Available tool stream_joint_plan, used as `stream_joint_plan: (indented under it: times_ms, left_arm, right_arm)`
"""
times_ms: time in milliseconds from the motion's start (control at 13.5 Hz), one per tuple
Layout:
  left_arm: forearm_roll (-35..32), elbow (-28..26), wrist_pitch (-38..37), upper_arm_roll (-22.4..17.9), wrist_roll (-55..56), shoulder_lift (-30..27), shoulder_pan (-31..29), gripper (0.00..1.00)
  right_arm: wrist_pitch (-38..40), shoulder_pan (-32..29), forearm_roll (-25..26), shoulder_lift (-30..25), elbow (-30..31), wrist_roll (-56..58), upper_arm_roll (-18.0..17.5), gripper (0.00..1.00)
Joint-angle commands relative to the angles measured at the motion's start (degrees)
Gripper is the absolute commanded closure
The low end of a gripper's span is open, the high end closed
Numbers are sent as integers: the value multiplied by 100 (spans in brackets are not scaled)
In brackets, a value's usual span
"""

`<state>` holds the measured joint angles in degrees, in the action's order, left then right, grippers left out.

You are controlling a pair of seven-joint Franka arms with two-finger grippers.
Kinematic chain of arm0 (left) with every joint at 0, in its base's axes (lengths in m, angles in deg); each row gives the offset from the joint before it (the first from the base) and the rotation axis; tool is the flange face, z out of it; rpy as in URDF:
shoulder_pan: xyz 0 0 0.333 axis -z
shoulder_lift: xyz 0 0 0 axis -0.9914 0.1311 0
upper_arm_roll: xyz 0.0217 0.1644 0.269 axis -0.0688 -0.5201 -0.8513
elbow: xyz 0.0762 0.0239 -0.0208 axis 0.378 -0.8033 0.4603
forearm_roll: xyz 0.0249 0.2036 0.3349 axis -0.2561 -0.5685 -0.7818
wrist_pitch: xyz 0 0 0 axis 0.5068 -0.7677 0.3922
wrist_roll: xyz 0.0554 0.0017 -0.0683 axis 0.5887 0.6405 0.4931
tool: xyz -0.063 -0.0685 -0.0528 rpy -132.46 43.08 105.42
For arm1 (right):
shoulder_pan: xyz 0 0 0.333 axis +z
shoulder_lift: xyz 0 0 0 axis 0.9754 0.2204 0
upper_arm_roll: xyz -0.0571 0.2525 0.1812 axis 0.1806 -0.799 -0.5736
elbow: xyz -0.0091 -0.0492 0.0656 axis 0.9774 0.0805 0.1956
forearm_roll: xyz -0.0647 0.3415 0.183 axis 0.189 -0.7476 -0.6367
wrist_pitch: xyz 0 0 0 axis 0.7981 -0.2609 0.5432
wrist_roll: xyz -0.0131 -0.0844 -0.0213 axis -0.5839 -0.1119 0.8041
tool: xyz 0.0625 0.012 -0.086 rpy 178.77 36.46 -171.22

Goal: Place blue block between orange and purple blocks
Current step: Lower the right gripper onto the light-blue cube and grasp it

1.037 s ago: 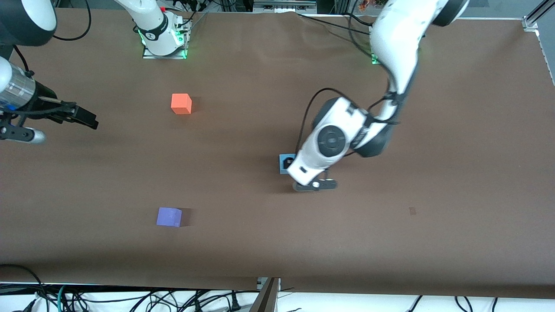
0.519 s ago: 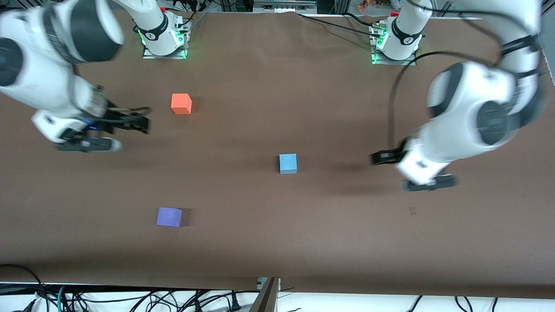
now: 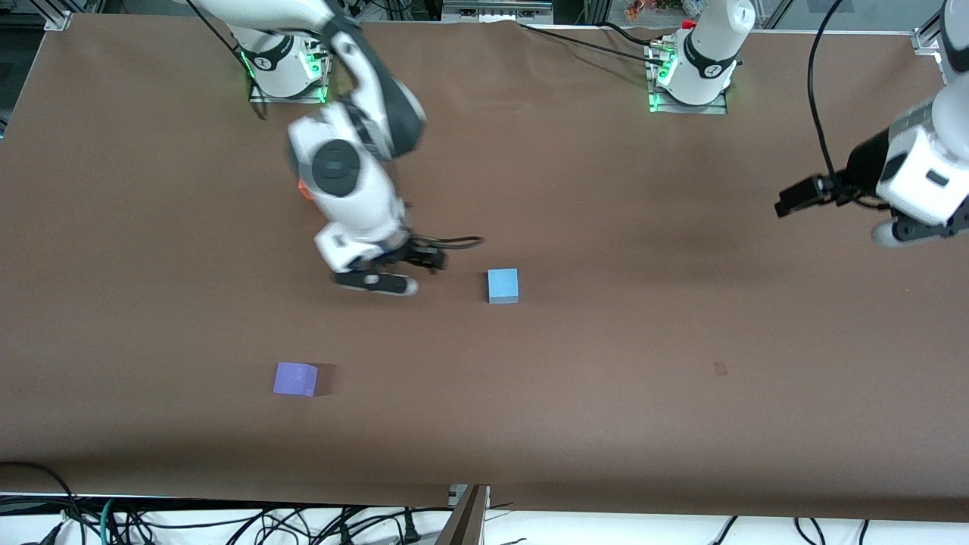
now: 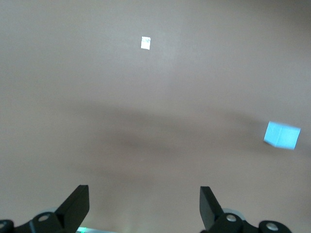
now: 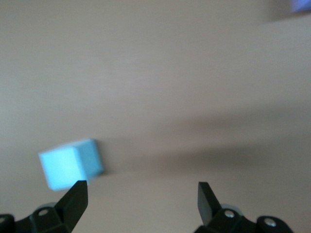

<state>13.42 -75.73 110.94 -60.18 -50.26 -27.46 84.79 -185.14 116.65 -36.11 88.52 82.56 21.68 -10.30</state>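
Note:
The blue block [image 3: 503, 285] has to go between the orange and purple blocks. My right gripper will next grab the block by its opposite sides to set it there.
The blue block [image 3: 503, 285] sits alone near the middle of the brown table [image 3: 606, 393]. The purple block [image 3: 295, 378] lies nearer the front camera, toward the right arm's end. The orange block [image 3: 303, 189] is almost hidden by the right arm; only a sliver shows. My right gripper [image 3: 433, 261] is open and empty, low over the table beside the blue block. In the right wrist view the blue block [image 5: 70, 163] is just off one finger of the right gripper [image 5: 141, 199]. My left gripper [image 3: 787, 203] is open and empty, over the left arm's end of the table.
The left wrist view shows its gripper [image 4: 144, 204] over bare table, the blue block [image 4: 282, 135] far off, and a small pale mark [image 4: 145, 42]. A corner of the purple block [image 5: 299, 5] shows in the right wrist view. Cables lie along the table's front edge.
The left arm has pulled away from the blue block to its own end of the table. The right arm has swung in beside the blue block. No block has moved.

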Motion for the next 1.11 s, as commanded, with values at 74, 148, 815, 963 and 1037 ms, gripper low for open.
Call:
stream_joint_plan:
  times_ms: [74, 148, 815, 963, 1037]
  left_arm:
    - [-78, -256, -164, 88, -603, -322, -312, 0]
    - [-78, -291, -226, 97, -498, -322, -312, 0]
    - [-95, -212, 275, 124, -391, -331, -303, 0]
    - [-383, -203, 283, 237, -453, -322, -320, 0]
    - [-586, -194, 257, 282, -479, -322, -320, 0]
  right_arm:
    - [-777, 543, 4, 1558, -1586, -989, 97, 0]
    - [-1006, 649, 13, 1753, -1710, -1033, 123, 0]
    - [-1483, 975, 787, 2273, -1676, -1008, 132, 4]
    - [-1448, 1001, 936, 2256, -1667, -929, 132, 45]
    - [-1439, 984, 945, 2247, -1667, -911, 141, 67]
